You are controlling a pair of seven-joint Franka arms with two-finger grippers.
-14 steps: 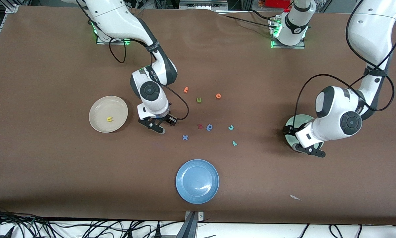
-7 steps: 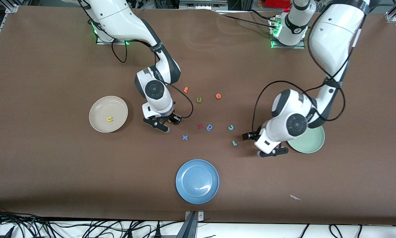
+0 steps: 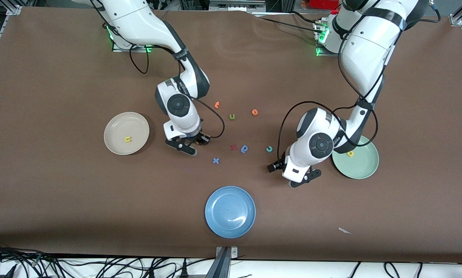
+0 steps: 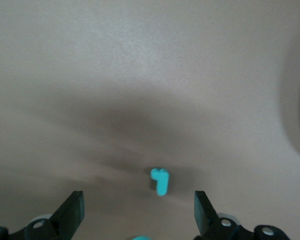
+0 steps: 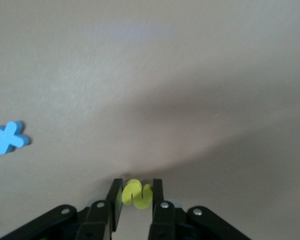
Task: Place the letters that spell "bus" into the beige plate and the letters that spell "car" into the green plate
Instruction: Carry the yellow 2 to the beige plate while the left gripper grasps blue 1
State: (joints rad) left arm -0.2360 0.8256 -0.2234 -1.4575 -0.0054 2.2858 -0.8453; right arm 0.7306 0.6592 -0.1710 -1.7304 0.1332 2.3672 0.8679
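Note:
In the left wrist view the fingers stop short of the teal "r", so closing now would miss it. My left gripper should lower about 3 cm toward the "r" before closing on it.
My right gripper (image 3: 185, 147) (image 5: 136, 187) is low over the table beside the beige plate (image 3: 113, 145), shut on the yellow "s" (image 5: 137, 196). A yellow "u" (image 3: 127, 139) lies in that plate. My left gripper (image 3: 304, 178) (image 4: 139, 202) is open beside the green plate (image 3: 364, 166), which holds a yellow "a" (image 3: 350, 153). The teal "r" (image 4: 160, 181) lies on the table just ahead of its spread fingers; the arm hides it in the front view. The teal "c" (image 3: 269, 148) and a blue stem-and-bowl "b" (image 3: 245, 148) lie mid-table.
A blue plate (image 3: 230, 211) sits nearer the front camera. Loose mid-table letters: a blue "x" (image 3: 215, 160) (image 5: 8, 137), a dark red one (image 3: 233, 147), an olive "u" (image 3: 232, 116), two orange ones (image 3: 217, 104) (image 3: 254, 112). A paper scrap (image 3: 344, 230) lies near the front edge.
My left arm swung from over the green plate toward the table's middle, uncovering the "a" and stopping over the "r". My right gripper closed on the "s" and shifted slightly.

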